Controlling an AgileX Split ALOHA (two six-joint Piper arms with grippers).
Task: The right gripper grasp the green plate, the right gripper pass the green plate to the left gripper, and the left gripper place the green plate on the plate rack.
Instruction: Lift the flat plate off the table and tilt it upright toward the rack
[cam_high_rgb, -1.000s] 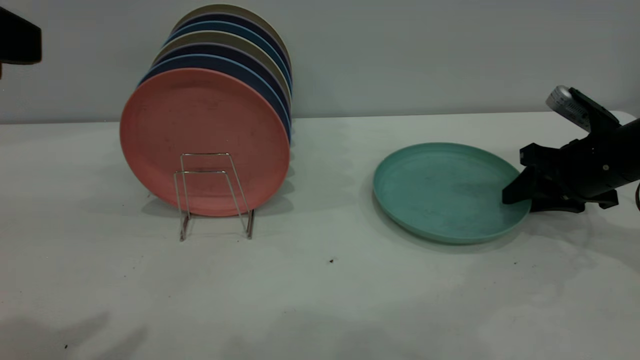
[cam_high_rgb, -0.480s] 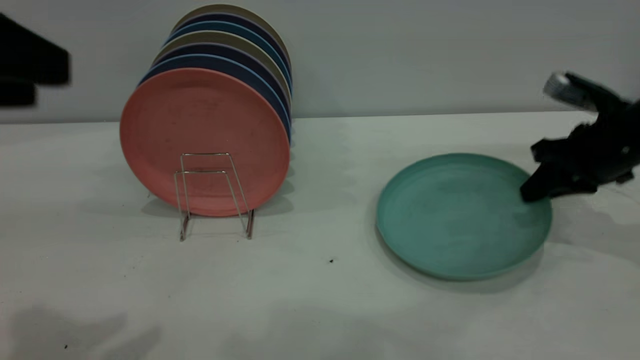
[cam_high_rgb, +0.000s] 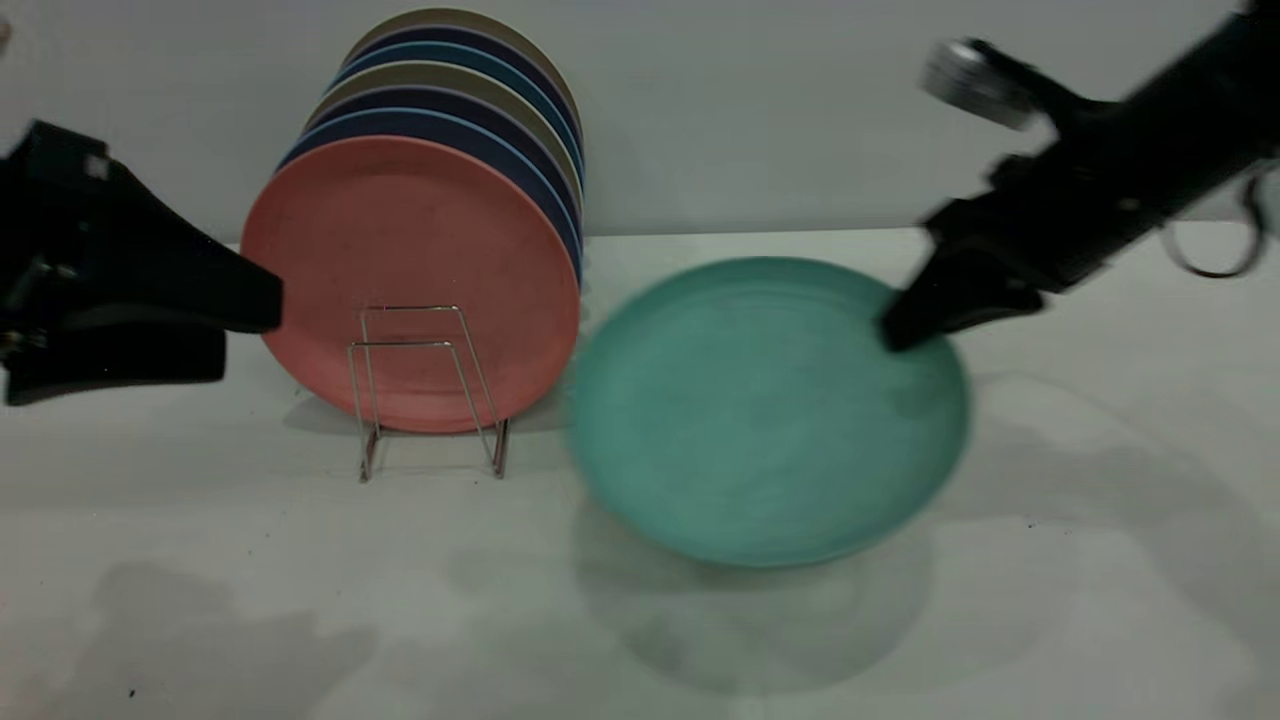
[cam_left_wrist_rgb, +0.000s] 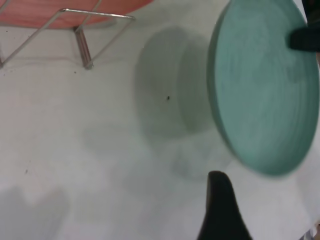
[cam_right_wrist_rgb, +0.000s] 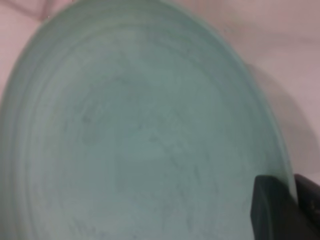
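My left gripper takes hold of the green plate by its rim (cam_high_rgb: 585, 396) next, then sets the plate in the plate rack (cam_high_rgb: 425, 380).
The green plate (cam_high_rgb: 770, 420) hangs tilted above the table at centre, its face toward the camera. My right gripper (cam_high_rgb: 900, 332) is shut on its upper right rim, one finger on the face and one behind; in the right wrist view the plate (cam_right_wrist_rgb: 135, 135) fills the frame with the gripper (cam_right_wrist_rgb: 295, 200) pinching the rim. My left gripper (cam_high_rgb: 245, 335) is at the left, open and empty, pointing at the plate rack (cam_high_rgb: 425, 380). The left wrist view shows the plate (cam_left_wrist_rgb: 265, 85), a rack corner (cam_left_wrist_rgb: 85, 30) and one of its own fingers (cam_left_wrist_rgb: 220, 210).
A salmon-pink plate (cam_high_rgb: 400, 250) stands in the rack with several dark blue and beige plates (cam_high_rgb: 470, 100) stacked upright behind it. Two wire loops in front of the pink plate hold nothing. The white table (cam_high_rgb: 640, 640) runs to a grey wall.
My right gripper has lifted the green plate off the table and carried it up and to the left, tilting it. My left gripper has moved in from the left edge toward the rack.
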